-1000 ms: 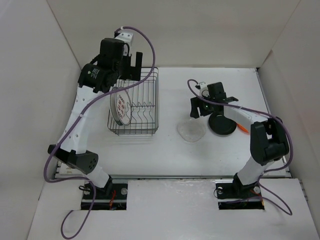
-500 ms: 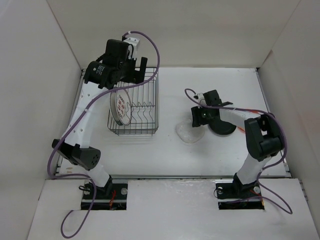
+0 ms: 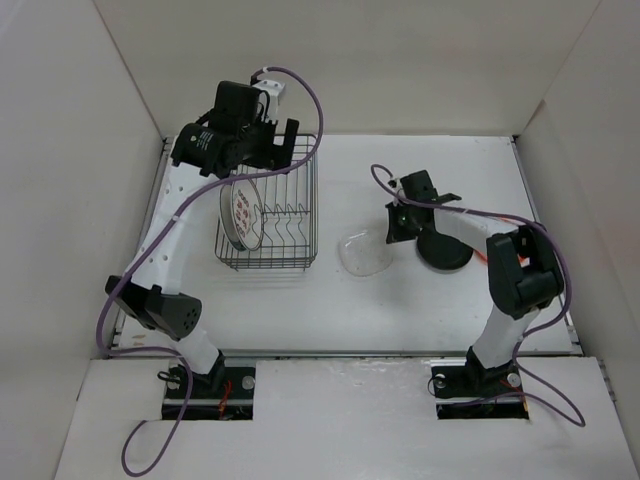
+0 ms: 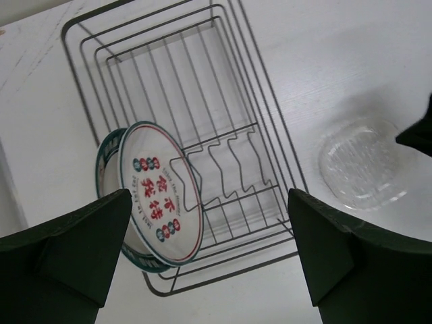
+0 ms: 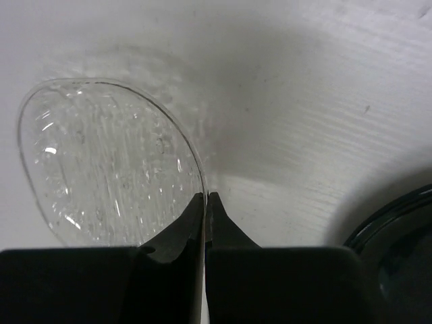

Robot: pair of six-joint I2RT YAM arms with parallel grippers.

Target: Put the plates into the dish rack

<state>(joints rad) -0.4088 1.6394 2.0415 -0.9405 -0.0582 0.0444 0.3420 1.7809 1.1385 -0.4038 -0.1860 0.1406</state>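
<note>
My left gripper grabs the clear plate (image 3: 365, 255) by its rim across from my right gripper next, since the remaining rim stays free for the rack's wires.
The clear plate (image 3: 365, 255) (image 5: 108, 162) sits tilted on the table, right of the dish rack (image 3: 312, 200) (image 4: 202, 88). My right gripper (image 3: 388, 238) (image 5: 206, 197) is shut on its right rim, the thin edge pinched between both fingertips. The black plate (image 3: 445, 250) (image 5: 398, 256) lies just right of that gripper, with an orange sliver (image 3: 485, 257) beside it. In the rack's left end stand the white plate with red marks (image 3: 247, 215) (image 4: 162, 196) and, behind it, the blue-rimmed plate (image 3: 227, 212) (image 4: 106, 179). My left gripper (image 3: 280, 145) (image 4: 209, 197) hovers open above the rack, holding nothing.
The rack's divider prongs (image 4: 229, 162) right of the two standing plates hold nothing. White walls enclose the table at left, back and right. The right arm's purple cable (image 3: 385, 175) loops above its wrist.
My right gripper has closed on the clear plate's rim, and the plate has slid left and tipped up. The left gripper has swung slightly right above the rack, still open.
</note>
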